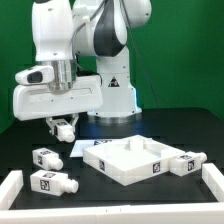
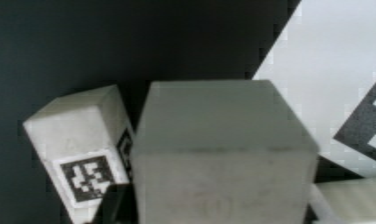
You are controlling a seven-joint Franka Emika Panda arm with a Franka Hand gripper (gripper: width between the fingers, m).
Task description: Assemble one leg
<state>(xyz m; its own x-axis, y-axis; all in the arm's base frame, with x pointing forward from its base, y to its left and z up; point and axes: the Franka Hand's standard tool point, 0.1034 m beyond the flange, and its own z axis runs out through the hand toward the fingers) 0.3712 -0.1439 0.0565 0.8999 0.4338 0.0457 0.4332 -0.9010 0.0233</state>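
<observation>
The white leg (image 1: 66,130) (image 2: 222,150) is hanging from the robot's gripper above the black tabletop, so the leg would fall if the gripper opened now. The gripper should lower the leg about 5 cm first, then let go of it.
My gripper (image 1: 64,128) hangs above the table at the exterior view's left, shut on a stubby white leg (image 1: 66,130) held clear of the surface. In the wrist view this leg (image 2: 222,150) fills the middle as a plain white block and hides the fingers. Two more tagged legs lie below on the black table, one (image 1: 45,157) just under the gripper and one (image 1: 52,183) nearer the front. The first also shows in the wrist view (image 2: 87,150). Another leg (image 1: 190,163) lies against the right side of the large white square panel (image 1: 128,160).
The flat white marker board (image 1: 84,147) lies behind the panel's left corner and shows in the wrist view (image 2: 336,60). A white border rail runs along the front left (image 1: 10,190) and front right (image 1: 212,185). The robot base (image 1: 112,95) stands behind.
</observation>
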